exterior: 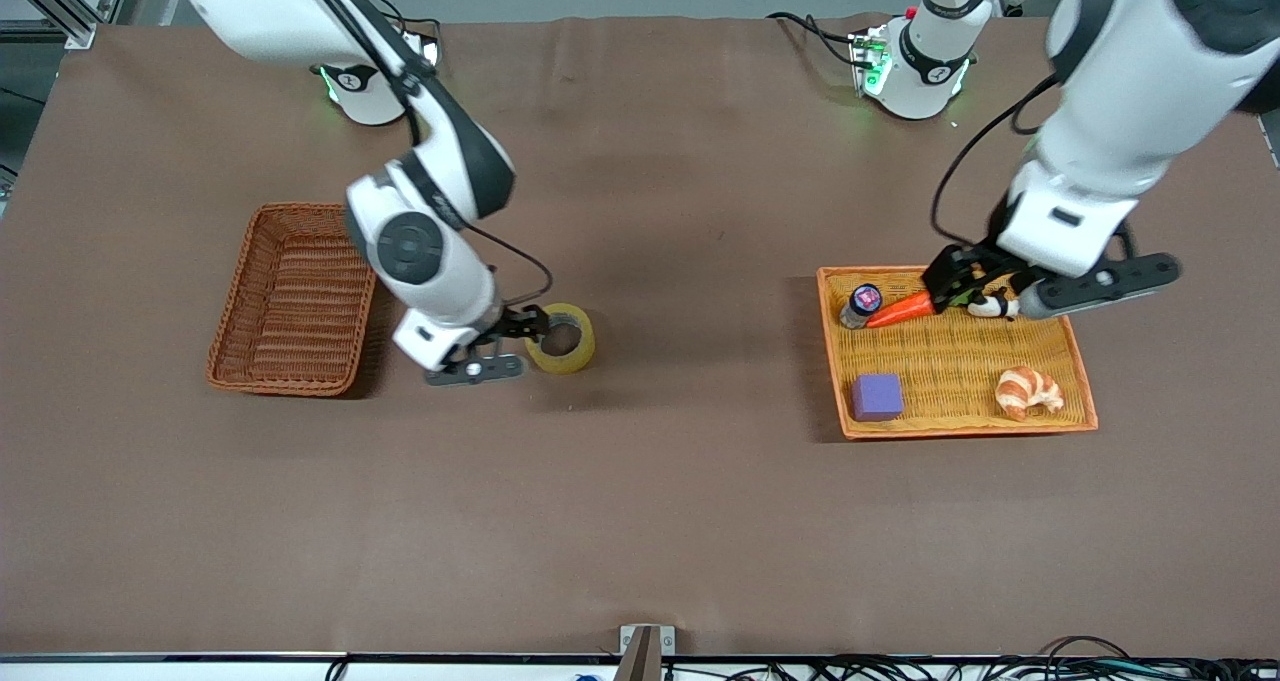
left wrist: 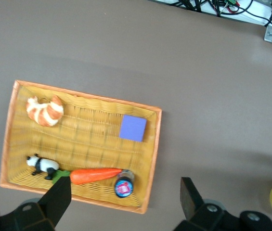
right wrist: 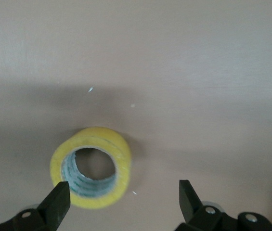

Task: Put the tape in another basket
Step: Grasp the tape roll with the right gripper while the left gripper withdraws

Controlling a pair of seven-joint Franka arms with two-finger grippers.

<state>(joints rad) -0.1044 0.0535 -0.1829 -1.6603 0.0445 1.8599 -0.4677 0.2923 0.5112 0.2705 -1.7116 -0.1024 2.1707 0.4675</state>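
Note:
The tape needs to go to the dark reddish-brown basket [exterior: 298, 301]. My right gripper needs to grab the tape next by its yellow ring side [exterior: 537, 352].
The tape [exterior: 561, 338], a yellowish ring with a wide hole, lies flat on the brown table between the two baskets, closer to the dark reddish-brown basket [exterior: 298, 301], which is empty. My right gripper [exterior: 527, 326] is open and low beside the tape, on the side toward the dark basket. In the right wrist view the tape [right wrist: 90, 166] lies by one finger [right wrist: 56, 204] and the gripper [right wrist: 121, 204] holds nothing. My left gripper [exterior: 962, 286] is open and empty above the edge of the yellow tray basket [exterior: 950, 361].
The yellow tray basket [left wrist: 87, 139] holds a carrot [exterior: 900, 309], a small bottle [exterior: 862, 303], a purple block [exterior: 877, 397], a croissant [exterior: 1028, 391] and a panda toy [exterior: 990, 306]. Cables run along the table's front edge.

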